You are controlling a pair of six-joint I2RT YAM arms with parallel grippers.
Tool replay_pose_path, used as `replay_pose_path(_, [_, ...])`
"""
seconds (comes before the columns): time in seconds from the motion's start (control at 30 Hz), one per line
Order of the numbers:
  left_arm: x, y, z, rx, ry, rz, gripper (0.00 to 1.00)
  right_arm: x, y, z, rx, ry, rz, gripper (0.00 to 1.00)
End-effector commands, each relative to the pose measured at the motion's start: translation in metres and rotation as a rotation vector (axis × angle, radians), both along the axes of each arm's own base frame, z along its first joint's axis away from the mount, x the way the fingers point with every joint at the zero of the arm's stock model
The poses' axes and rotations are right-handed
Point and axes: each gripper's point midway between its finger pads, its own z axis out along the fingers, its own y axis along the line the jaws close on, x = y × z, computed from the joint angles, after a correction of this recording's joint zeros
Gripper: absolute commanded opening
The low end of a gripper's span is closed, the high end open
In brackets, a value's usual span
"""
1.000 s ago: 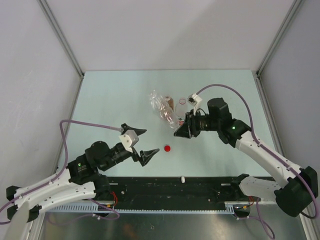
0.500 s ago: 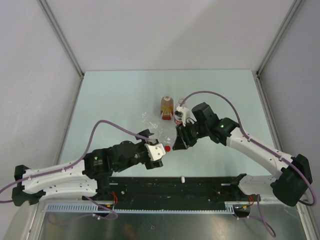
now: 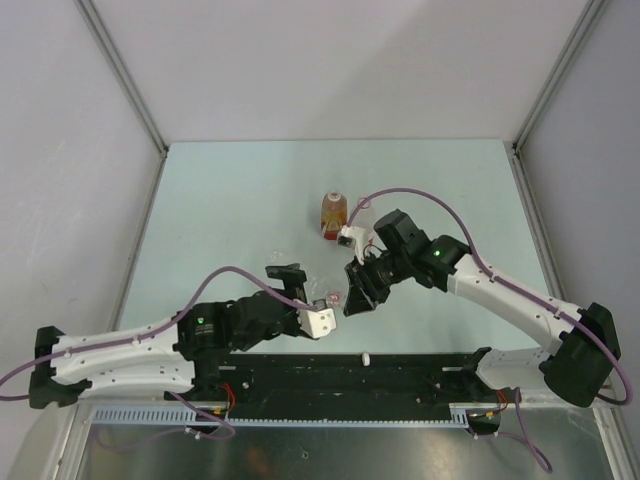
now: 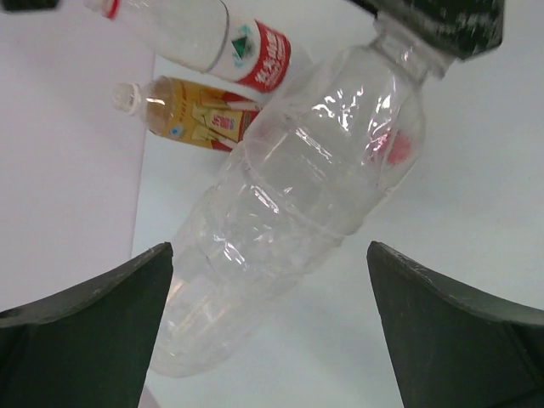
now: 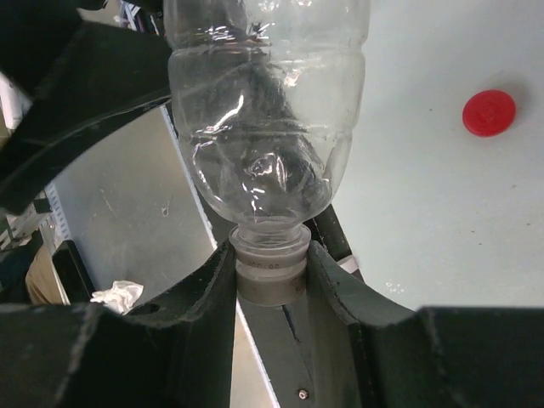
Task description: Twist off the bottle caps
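My left gripper grabs the plain clear bottle around its base end [image 3: 281, 259] [image 4: 218, 291] next, which leaves the white cap free to be unscrewed.
My right gripper [image 5: 269, 285] is shut on the white cap [image 5: 269, 274] of the plain clear bottle [image 5: 263, 110] and holds it lying above the table. In the top view this gripper [image 3: 356, 292] sits mid-table, with the bottle [image 3: 316, 284] pointing left. My left gripper [image 4: 270, 336] is open, with one finger on each side of the bottle's base end [image 4: 280, 212], not touching it. It also shows in the top view [image 3: 303, 292]. A loose red cap [image 3: 333, 297] lies on the table under the bottle. The amber bottle [image 4: 191, 115] and the red-and-white labelled bottle [image 4: 229, 42] stand upright behind.
The amber bottle [image 3: 334, 212] stands toward the back of the table. The labelled bottle [image 3: 360, 208] is partly hidden behind my right wrist. A small white cap [image 3: 367, 358] lies on the black rail at the near edge. Grey walls enclose the table.
My right gripper has carried the clear bottle from the back of the table toward the near middle. My left arm has reached in and now holds its open fingers round the bottle's base end.
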Motion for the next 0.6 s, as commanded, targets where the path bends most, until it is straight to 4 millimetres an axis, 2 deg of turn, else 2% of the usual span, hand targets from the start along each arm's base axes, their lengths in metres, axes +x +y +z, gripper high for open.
replay_pose_path(0.0, [0.01,0.013,-0.023,0.157,-0.062,0.042,1.0,-0.01,0.007,0.027,0.084,-0.027,0.071,0.0])
replay_pose_path(0.2, [0.017,0.022,-0.043,0.254,-0.083,0.084,0.99,-0.021,0.011,0.031,0.107,-0.015,0.119,0.0])
replay_pose_path(0.4, [0.016,0.025,-0.042,0.239,-0.084,0.094,0.96,-0.025,0.011,0.031,0.1,-0.025,0.134,0.0])
replay_pose_path(0.47, [0.016,0.027,-0.042,0.225,-0.079,0.097,0.88,-0.024,0.011,0.031,0.1,-0.031,0.131,0.0])
replay_pose_path(0.57, [0.014,0.029,-0.043,0.198,-0.067,0.106,0.66,-0.023,0.011,0.033,0.106,-0.04,0.128,0.0])
